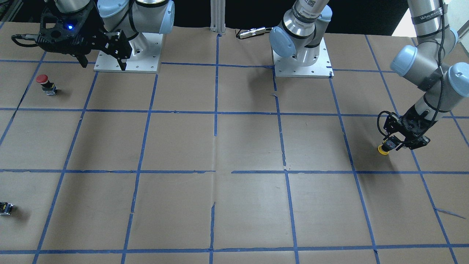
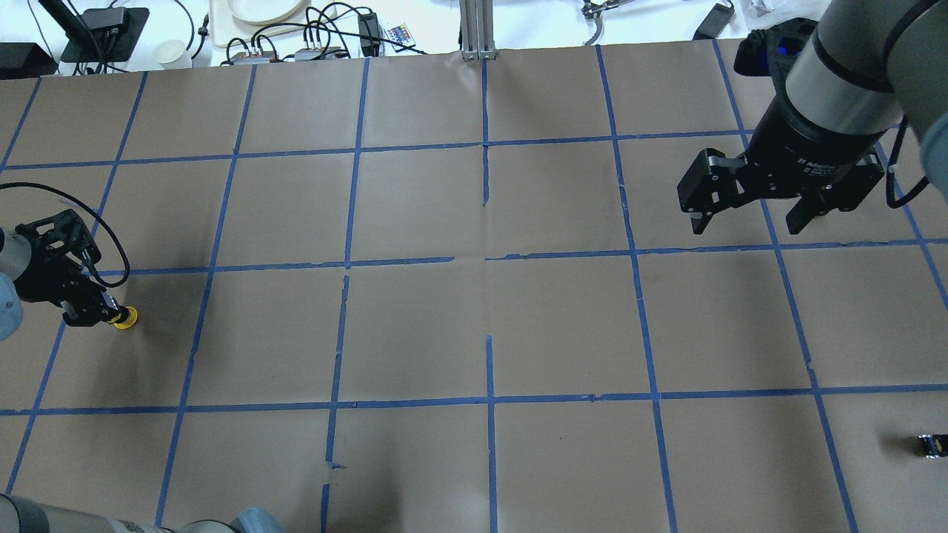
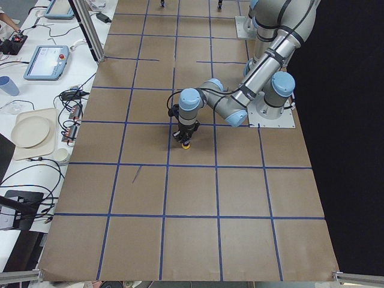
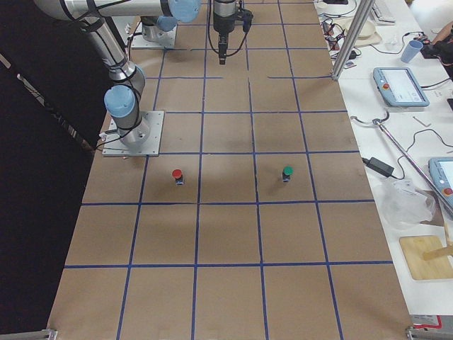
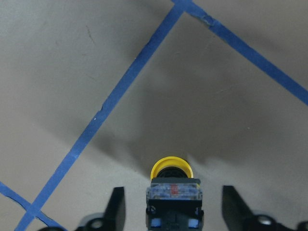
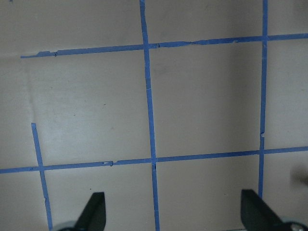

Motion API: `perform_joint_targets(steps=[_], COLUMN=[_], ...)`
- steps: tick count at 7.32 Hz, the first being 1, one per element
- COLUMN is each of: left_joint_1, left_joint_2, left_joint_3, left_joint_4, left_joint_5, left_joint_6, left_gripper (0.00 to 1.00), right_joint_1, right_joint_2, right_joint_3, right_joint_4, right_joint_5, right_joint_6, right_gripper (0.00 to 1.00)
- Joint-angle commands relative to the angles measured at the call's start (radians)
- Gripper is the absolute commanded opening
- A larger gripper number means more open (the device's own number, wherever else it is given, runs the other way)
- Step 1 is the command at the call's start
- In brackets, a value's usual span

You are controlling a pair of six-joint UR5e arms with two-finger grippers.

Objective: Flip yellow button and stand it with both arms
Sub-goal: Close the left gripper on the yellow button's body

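The left gripper will grab the button by its grey base (image 1: 391,143) next, so that the button's yellow cap (image 1: 381,150) stays free for the other arm.
The yellow button (image 1: 384,149) rests on the paper-covered table at the robot's far left, its yellow cap (image 5: 171,167) pointing away from the gripper and its grey base (image 5: 173,191) toward the wrist camera. It also shows in the overhead view (image 2: 126,318) and the exterior left view (image 3: 186,144). My left gripper (image 1: 393,144) is low and pointing almost straight down, open, with one finger on each side of the button's body and a gap at both fingers (image 5: 117,207). My right gripper (image 2: 748,222) hangs open and empty high above the table, far from the button.
A red-capped button (image 1: 44,82) stands near the right arm's base plate (image 1: 146,55). A green-capped button (image 4: 287,172) stands well apart from it, about two grid squares away. A small dark part with a yellow mark (image 2: 932,444) lies at the table's right edge. Blue tape lines grid the brown paper.
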Motion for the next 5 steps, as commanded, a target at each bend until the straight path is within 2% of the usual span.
perform_joint_targets(steps=[1,3,4,5], left_joint_1=[0.0,-0.002,-0.009,-0.04], left_joint_2=[0.001,0.046,0.102,0.169], left_joint_3=[0.001,0.007,0.016,0.051], left_joint_4=[0.001,-0.013,-0.063,-0.211], left_joint_5=[0.001,-0.01,-0.074,-0.176], left_joint_6=[-0.007,-0.01,-0.037,-0.117], left_gripper=[0.33,0.2,0.2,0.19], right_joint_1=[-0.001,-0.002,-0.002,-0.002], right_joint_2=[-0.001,-0.002,-0.002,-0.001], right_joint_3=[0.0,0.0,0.0,0.0], right_joint_4=[-0.001,-0.001,0.001,-0.001], right_joint_5=[-0.009,-0.011,-0.012,-0.012], right_joint_6=[0.001,0.001,0.001,0.001], right_gripper=[1.0,1.0,1.0,1.0])
